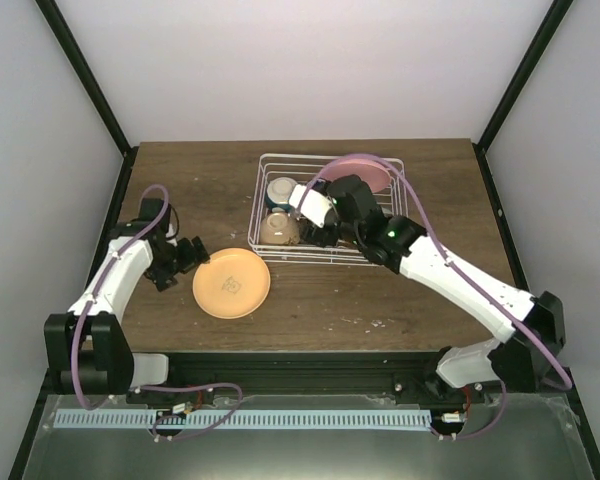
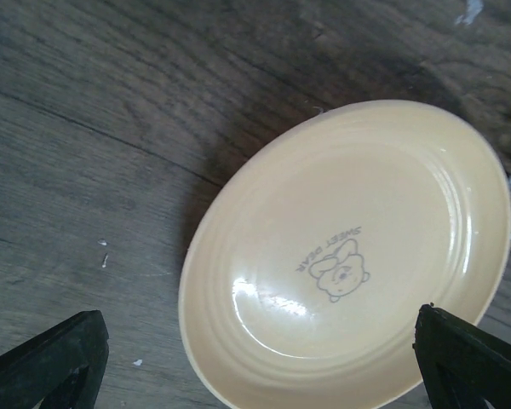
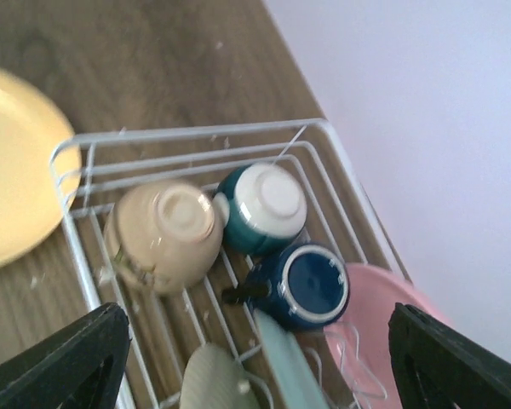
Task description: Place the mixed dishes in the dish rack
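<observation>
I should grab the yellow plate (image 1: 231,283) with my left gripper by its rim farthest from the rack, so the rack-side rim stays free to hand over to my right gripper.
The white wire dish rack (image 1: 388,236) stands at the back centre of the table. In it lie the pink plate (image 1: 368,172), an upturned cream bowl (image 1: 279,230) and an upturned white-and-blue bowl (image 1: 281,190). The right wrist view shows the rack (image 3: 68,153), the cream bowl (image 3: 163,234), the white-and-blue bowl (image 3: 264,206), the dark blue mug (image 3: 305,287) bottom up, and the pink plate (image 3: 375,328). My right gripper (image 1: 320,228) hovers open and empty over the rack. A yellow plate (image 1: 231,283) with a bear print (image 2: 341,271) lies on the table. My left gripper (image 1: 192,253) is open at its left rim.
In the right wrist view a pale green plate edge (image 3: 291,362) and a pale ribbed object (image 3: 209,375) stand in the rack below my right gripper. The yellow plate (image 3: 8,170) lies just off the rack's front left corner. Dark frame posts rise at the table's back corners.
</observation>
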You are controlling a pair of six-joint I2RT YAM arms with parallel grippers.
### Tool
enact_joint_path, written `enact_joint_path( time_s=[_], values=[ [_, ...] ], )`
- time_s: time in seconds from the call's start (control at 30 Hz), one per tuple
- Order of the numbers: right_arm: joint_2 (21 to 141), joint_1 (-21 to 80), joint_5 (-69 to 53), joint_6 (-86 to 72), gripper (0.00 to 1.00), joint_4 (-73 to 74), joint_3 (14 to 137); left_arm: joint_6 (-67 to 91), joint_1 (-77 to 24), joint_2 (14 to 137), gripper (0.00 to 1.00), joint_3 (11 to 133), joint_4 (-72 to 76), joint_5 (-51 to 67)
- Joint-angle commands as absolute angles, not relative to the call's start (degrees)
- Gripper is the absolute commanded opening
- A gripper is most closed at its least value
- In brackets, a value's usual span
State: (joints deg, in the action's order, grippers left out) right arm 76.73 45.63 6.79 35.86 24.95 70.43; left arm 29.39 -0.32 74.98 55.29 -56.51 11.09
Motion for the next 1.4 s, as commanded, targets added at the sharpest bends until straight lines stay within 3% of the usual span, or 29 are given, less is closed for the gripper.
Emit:
enact_joint_path(
  time_s=[0.0, 0.43, 0.7, 1.1, 1.37],
  values=[
    [81.83, 45.79, 9.17, 25.14, 0.84, 18.85, 78.5, 30.12, -0.44, 76.18, 1.0, 53.76, -55.75, 9.85],
    [88.19, 45.75, 10.73, 25.45, 0.84, 23.02, 85.41, 29.77, -0.44, 79.31, 0.98, 45.03, -47.41, 12.63],
    [91.27, 45.79, 10.19, 24.6, 0.77, 27.65, 89.97, 30.08, -0.44, 82.88, 0.83, 40.79, -42.13, 15.36],
    [91.14, 45.77, 10.37, 23.29, 0.73, 28.79, 89.0, 28.84, -0.61, 86.13, 0.22, 40.57, -41.39, 14.99],
    [91.72, 45.79, 10.09, 23.71, 0.73, 27.11, 88.42, 29.09, -0.04, 82.05, 0.08, 45.07, -46.69, 14.65]
  ],
)
